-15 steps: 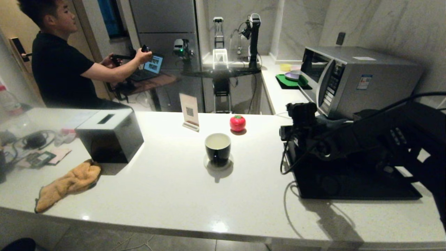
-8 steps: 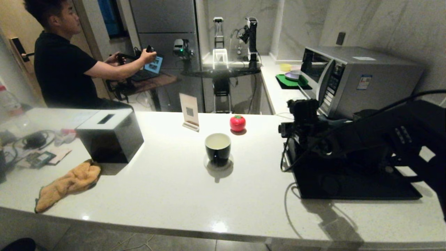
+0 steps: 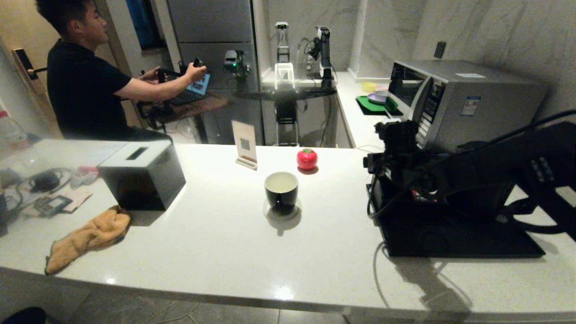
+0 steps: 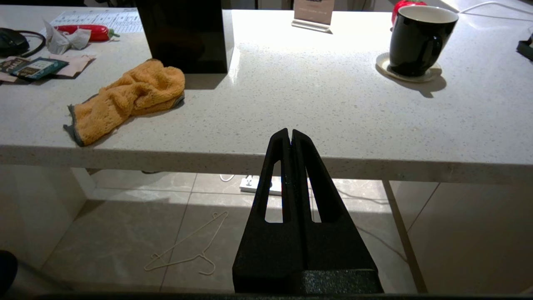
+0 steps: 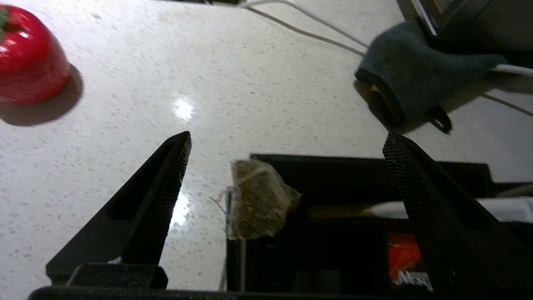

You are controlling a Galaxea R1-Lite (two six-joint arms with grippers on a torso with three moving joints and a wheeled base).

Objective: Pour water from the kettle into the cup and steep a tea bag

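I should next pick up the tea bag with my right gripper by its leaf-filled pouch (image 5: 260,202), to steep tea in the cup.
The cup (image 3: 281,191) stands on a pale coaster mid-counter, glossy black with a white inside; the water (image 3: 281,181) in it looks pale. The left wrist view shows the cup (image 4: 418,39) with a small handle. The kettle is out of view. My right gripper (image 5: 287,139) hovers open over the far-left corner of the low black compartment box (image 3: 450,234). A brownish tea bag (image 5: 260,200) sticks up from that corner between the spread fingers, untouched. My left gripper (image 4: 290,131) is shut on nothing, parked above the counter's height, at its front edge.
A red tomato-shaped thing (image 3: 307,159) and a card stand (image 3: 244,144) sit behind the cup. A black tissue box (image 3: 141,175) and an orange cloth (image 3: 90,236) lie at the left. The microwave (image 3: 459,103) stands behind the box, with a dark grey cloth (image 5: 416,71) by it.
My right wrist has risen a little over the compartment box. The cup has stayed put.
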